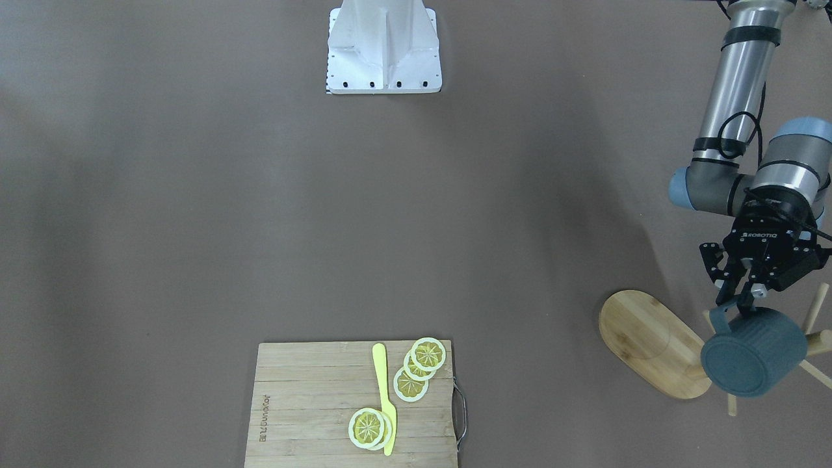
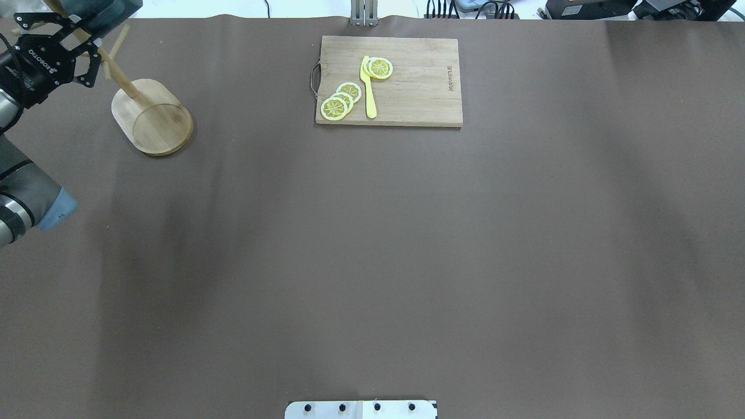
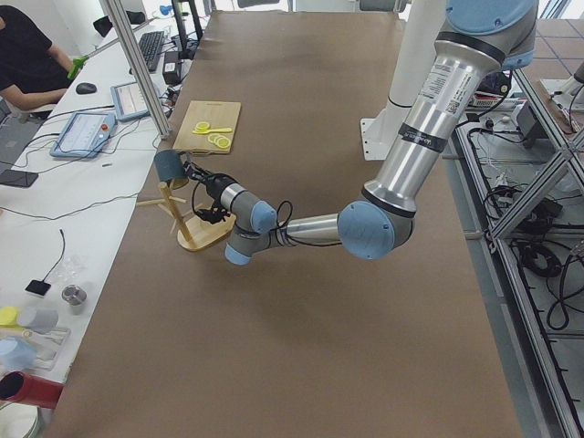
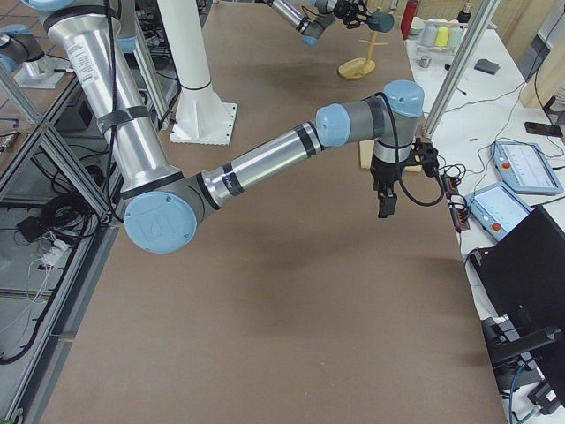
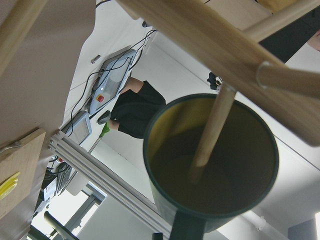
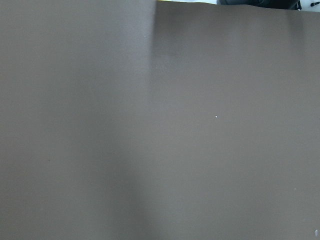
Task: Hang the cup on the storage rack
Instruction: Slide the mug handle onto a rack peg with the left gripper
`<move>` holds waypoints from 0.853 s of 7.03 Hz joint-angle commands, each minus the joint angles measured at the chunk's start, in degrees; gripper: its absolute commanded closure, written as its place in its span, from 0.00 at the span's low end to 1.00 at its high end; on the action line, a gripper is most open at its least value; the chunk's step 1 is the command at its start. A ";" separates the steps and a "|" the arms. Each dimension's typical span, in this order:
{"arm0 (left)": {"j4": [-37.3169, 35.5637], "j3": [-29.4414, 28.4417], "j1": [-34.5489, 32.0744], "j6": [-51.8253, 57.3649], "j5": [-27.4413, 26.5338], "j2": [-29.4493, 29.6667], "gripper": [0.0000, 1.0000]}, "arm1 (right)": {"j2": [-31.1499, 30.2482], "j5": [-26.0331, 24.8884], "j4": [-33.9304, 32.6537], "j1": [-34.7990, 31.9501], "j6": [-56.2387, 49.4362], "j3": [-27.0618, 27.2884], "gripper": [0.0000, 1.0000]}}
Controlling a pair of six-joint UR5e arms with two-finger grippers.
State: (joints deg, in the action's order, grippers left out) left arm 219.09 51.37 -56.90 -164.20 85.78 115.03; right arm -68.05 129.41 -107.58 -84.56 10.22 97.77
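The peg runs past the cup's rim almost to the cup's bottom, and the cup would hang there, so my left gripper is ready to open now.
The dark blue-grey cup [image 1: 754, 356] lies on its side in the air at the bamboo storage rack [image 1: 650, 341], over the rack's pegs [image 1: 820, 340]. My left gripper [image 1: 741, 301] is shut on the cup's handle from the robot's side. In the left wrist view one peg [image 5: 212, 131] reaches into the cup's yellowish mouth [image 5: 235, 165], and the handle [image 5: 187, 231] is at the bottom edge. The cup [image 2: 107, 11] and the rack's oval base [image 2: 152, 119] also show in the overhead view. My right gripper [image 4: 386, 205] hangs over the table near its operators' edge; I cannot tell whether it is open or shut.
A bamboo cutting board [image 1: 305, 416] with a metal handle holds lemon slices [image 1: 419, 367] and a yellow knife [image 1: 385, 396]. The robot's white base [image 1: 383, 49] stands at the table's back. The right wrist view shows mostly brown table [image 6: 160, 120].
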 commanded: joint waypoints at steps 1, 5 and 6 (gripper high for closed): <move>0.02 -0.40 0.29 -2.86 -0.96 -0.07 1.00 | -0.33 0.05 0.00 0.36 0.94 0.67 0.00; -0.16 -0.57 0.64 -3.15 -3.86 0.02 0.68 | -0.24 0.22 0.00 0.45 1.03 0.67 0.00; -0.16 -0.66 0.82 -3.15 -3.87 0.02 0.34 | -0.24 0.22 0.00 0.54 1.12 0.67 0.00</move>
State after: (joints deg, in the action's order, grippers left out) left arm 218.98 50.81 -56.26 -167.34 82.28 115.07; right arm -68.33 129.58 -107.58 -84.09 11.27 98.43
